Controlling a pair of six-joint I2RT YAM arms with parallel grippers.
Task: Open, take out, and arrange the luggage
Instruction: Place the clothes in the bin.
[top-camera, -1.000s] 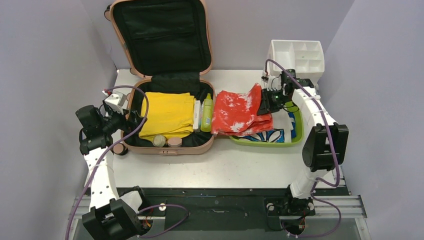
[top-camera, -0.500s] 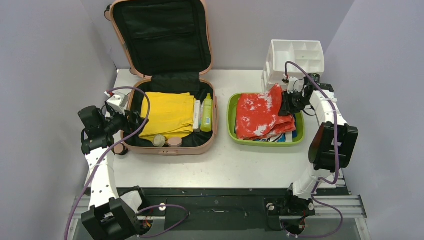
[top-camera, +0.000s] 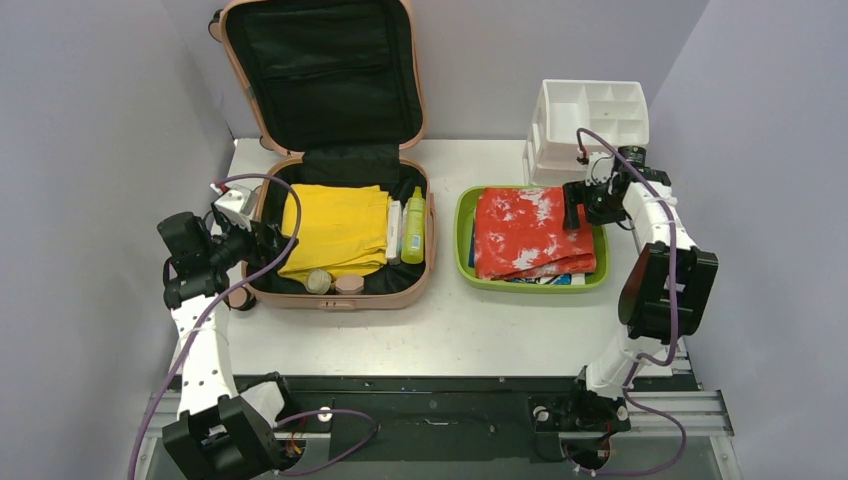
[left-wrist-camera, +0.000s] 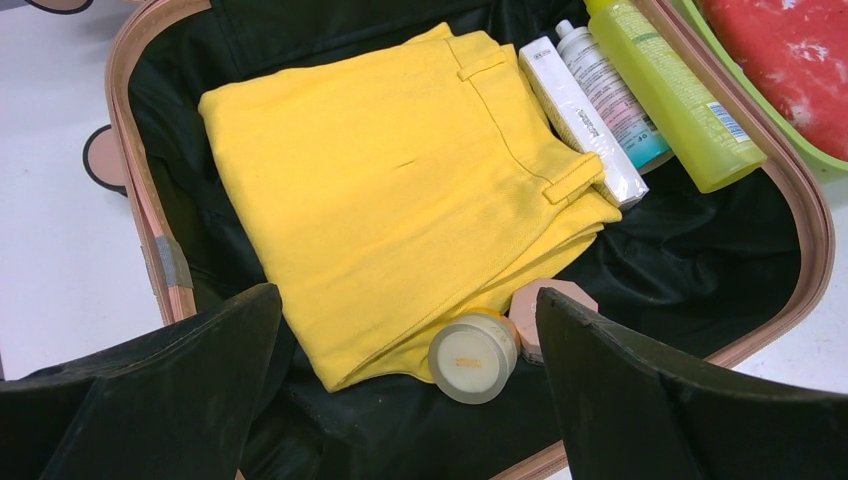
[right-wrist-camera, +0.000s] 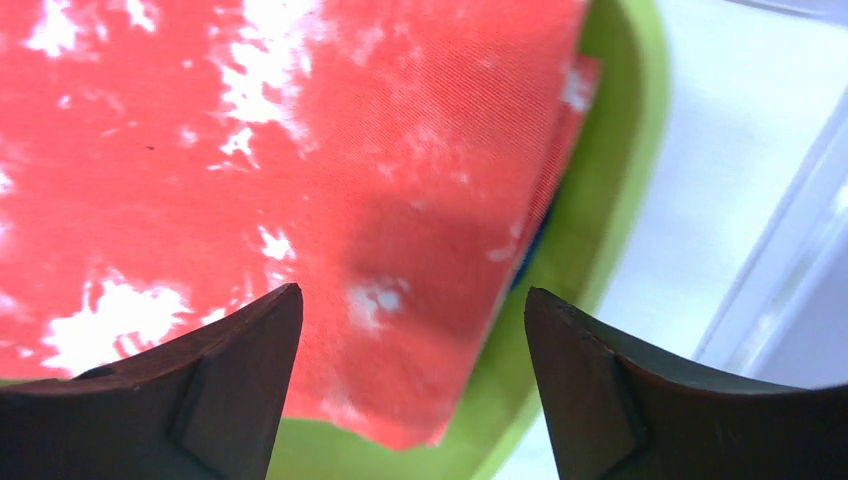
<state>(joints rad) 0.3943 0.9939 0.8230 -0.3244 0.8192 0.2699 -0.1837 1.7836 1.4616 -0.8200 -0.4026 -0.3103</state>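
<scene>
I need to grab the yellow garment by its front waistband corner (top-camera: 379, 262) (left-wrist-camera: 588, 203) with my left gripper. The waistband's back corner then stays free for my right gripper to take the garment out.
The luggage (top-camera: 330, 296), a salmon-pink suitcase, lies open with its lid (top-camera: 320, 70) propped up at the back. Inside lie a folded yellow garment (top-camera: 335, 228) (left-wrist-camera: 400, 180), a lime-green bottle (top-camera: 414, 225) (left-wrist-camera: 675, 95), a white box (left-wrist-camera: 580, 120), a round jar (left-wrist-camera: 473, 357) and a pink jar (left-wrist-camera: 553, 300). My left gripper (top-camera: 258, 240) (left-wrist-camera: 405, 295) hangs open over the case's left front corner, holding nothing. A red-and-white cloth (top-camera: 528, 232) (right-wrist-camera: 300, 150) lies flat in the lime-green tray (top-camera: 463, 240). My right gripper (top-camera: 572, 208) (right-wrist-camera: 412, 292) stands open just above the cloth's right edge.
A white compartmented organizer (top-camera: 590, 120) stands behind the tray, close to my right wrist. A blue-patterned cloth (top-camera: 560, 279) peeks out under the red one. Grey walls close in both sides. The tray's green rim (right-wrist-camera: 610, 180) runs beside my right fingers.
My right gripper carried the red cloth rightward from the suitcase's edge into the green tray, laid it flat and opened. The left arm has barely moved.
</scene>
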